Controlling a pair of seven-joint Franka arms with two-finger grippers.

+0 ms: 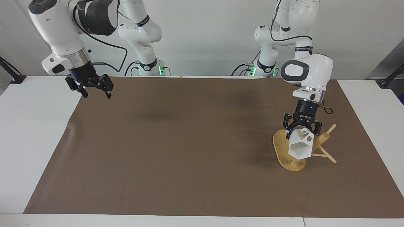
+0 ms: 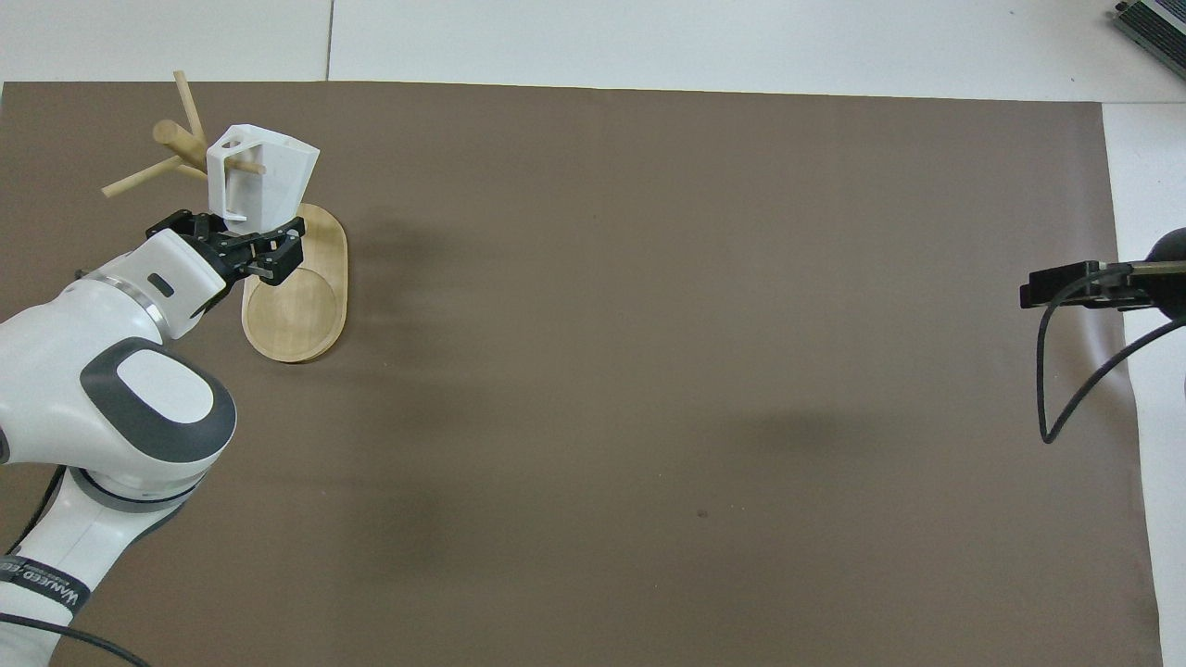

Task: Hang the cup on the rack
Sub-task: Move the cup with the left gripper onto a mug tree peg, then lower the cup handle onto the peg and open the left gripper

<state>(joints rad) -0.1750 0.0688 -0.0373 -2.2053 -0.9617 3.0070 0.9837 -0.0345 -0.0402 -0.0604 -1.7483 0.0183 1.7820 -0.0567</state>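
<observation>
The thin peg passes through the white cup's handle and the cup would hang there, so it is time for my left gripper to release the cup.
The white faceted cup (image 1: 298,148) hangs tilted over the oval base of the bamboo rack (image 1: 280,146). A thin peg passes through the hole of its handle, seen in the overhead view on the cup (image 2: 269,176). My left gripper (image 1: 302,135) is right above the cup and shut on its bottom end; it also shows in the overhead view (image 2: 236,232). The rack (image 2: 296,306) stands toward the left arm's end of the table. My right gripper (image 1: 93,92) is open and empty, raised over the mat's edge at the right arm's end (image 2: 1066,285).
A brown mat (image 1: 189,151) covers most of the white table (image 1: 31,132). The rack's other pegs (image 1: 326,156) stick out toward the left arm's end of the table.
</observation>
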